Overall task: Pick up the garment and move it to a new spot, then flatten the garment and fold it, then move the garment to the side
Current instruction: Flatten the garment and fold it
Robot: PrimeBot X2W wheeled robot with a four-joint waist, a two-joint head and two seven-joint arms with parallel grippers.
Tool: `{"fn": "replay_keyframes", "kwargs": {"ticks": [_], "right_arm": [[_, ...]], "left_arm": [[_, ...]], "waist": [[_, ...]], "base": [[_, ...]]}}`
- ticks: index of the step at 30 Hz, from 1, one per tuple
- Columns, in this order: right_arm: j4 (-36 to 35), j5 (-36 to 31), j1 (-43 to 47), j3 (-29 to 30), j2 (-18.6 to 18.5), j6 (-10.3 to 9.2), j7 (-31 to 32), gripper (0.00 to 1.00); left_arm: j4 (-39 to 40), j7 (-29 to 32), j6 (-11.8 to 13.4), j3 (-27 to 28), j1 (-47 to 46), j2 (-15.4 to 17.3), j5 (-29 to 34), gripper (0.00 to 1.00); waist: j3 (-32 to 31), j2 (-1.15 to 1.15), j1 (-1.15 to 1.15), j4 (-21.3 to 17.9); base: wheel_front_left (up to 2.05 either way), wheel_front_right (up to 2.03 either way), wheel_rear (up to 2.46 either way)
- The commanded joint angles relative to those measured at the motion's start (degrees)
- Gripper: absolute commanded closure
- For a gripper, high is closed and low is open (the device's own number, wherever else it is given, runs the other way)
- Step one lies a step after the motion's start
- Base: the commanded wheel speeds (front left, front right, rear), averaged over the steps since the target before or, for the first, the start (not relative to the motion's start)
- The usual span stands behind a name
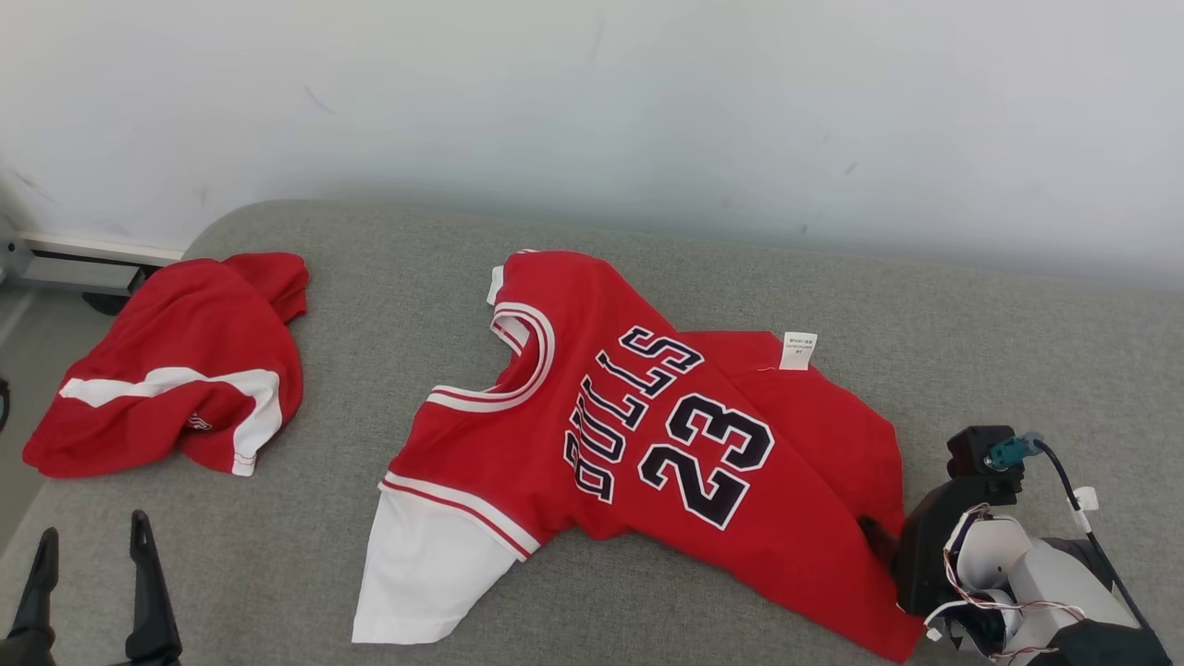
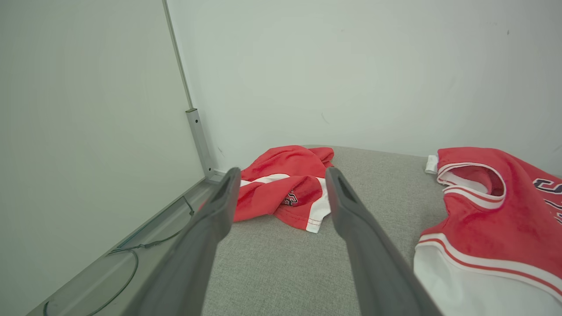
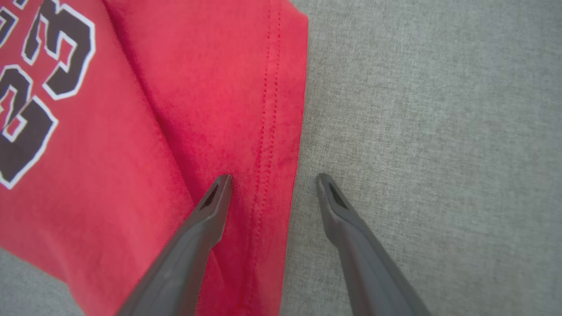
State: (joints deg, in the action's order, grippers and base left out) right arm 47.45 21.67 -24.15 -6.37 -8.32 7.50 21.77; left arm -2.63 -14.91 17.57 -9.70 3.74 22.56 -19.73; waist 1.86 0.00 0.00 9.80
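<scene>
The jersey (image 1: 666, 433) (image 3: 110, 168) lies partly folded over itself on the grey surface, so next I should grab it with my right gripper by its stitched hem, where the cloth ends.
The garment (image 1: 647, 435) is a red jersey with "BULLS 23" in dark letters and white sleeve parts, lying spread and somewhat creased on the grey padded surface (image 1: 832, 287). Its neck and sleeve end show at the right of the left wrist view (image 2: 496, 219). My right gripper (image 3: 273, 177) is open just above the jersey's stitched hem (image 3: 268, 109), one finger over the red cloth and the other over bare grey fabric. In the head view my right wrist (image 1: 962, 541) sits at the jersey's lower right corner. My left gripper (image 1: 92, 529) (image 2: 282, 173) is open and empty at the lower left, well clear of the jersey.
A second red piece with white stripes (image 1: 176, 370) (image 2: 285, 184) lies crumpled at the surface's far left. A pale wall (image 1: 592, 111) stands behind. The surface's left edge drops to a floor with a metal rail (image 1: 83, 264) and a cable (image 2: 127, 259).
</scene>
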Motion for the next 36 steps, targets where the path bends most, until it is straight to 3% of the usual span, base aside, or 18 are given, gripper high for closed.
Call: {"fn": "replay_keyframes", "kwargs": {"ticks": [1,5,6,7,8,23,28,36], "right_arm": [[1.45,0.48,0.31,-0.51,0.0,-0.02,0.77,0.0],[4.93,0.8,-0.67,-1.57,0.23,-0.02,1.36,0.0],[5.48,1.14,-0.81,-2.1,0.56,-0.02,1.68,0.33],[5.71,1.41,-0.95,-2.86,0.7,-0.01,1.69,0.81],[5.72,1.94,-1.1,-3.55,0.76,-0.01,1.5,1.0],[1.22,8.11,-7.12,-0.86,-9.67,-0.07,-11.43,1.0],[-2.69,13.0,-6.27,-0.83,-9.83,-0.05,-12.68,1.0],[-9.95,17.14,-5.93,-6.07,-9.02,-0.05,-14.63,1.0]], "left_arm": [[0.12,-0.28,-0.2,0.05,0.37,0.09,-0.54,0.0],[-0.04,-0.29,-0.29,0.17,0.36,-0.17,-0.63,0.0],[-0.07,-0.29,-0.31,0.17,0.39,-0.26,-0.66,0.0],[-0.06,-0.3,-0.42,0.15,0.38,-0.38,-0.8,0.0],[-0.03,-0.3,-0.31,0.15,0.36,-0.5,-0.87,0.0],[-0.15,-0.32,-1.35,1.0,-0.31,-2.05,-0.41,0.0],[-0.34,-0.32,-1.86,1.1,-0.97,-2.71,0.03,0.0],[-0.85,-0.33,-2.88,1.49,-1.54,-3.92,0.69,0.0]], "waist": [[-0.02,0.0,0.0,0.01],[-0.16,0.0,0.0,-0.06],[-0.17,0.0,0.0,-0.11],[-0.17,0.0,0.0,-0.15],[-0.14,0.0,0.0,-0.2],[0.45,0.0,0.0,-1.7],[0.93,0.0,0.0,-1.64],[1.04,0.0,0.0,-1.18]], "base": [[0.0,0.0,0.0],[0.0,0.0,0.0],[0.0,0.0,0.0],[0.0,0.0,0.0],[0.0,0.0,0.0],[0.0,0.0,0.0],[0.0,0.0,0.0],[0.0,0.0,0.0]]}}
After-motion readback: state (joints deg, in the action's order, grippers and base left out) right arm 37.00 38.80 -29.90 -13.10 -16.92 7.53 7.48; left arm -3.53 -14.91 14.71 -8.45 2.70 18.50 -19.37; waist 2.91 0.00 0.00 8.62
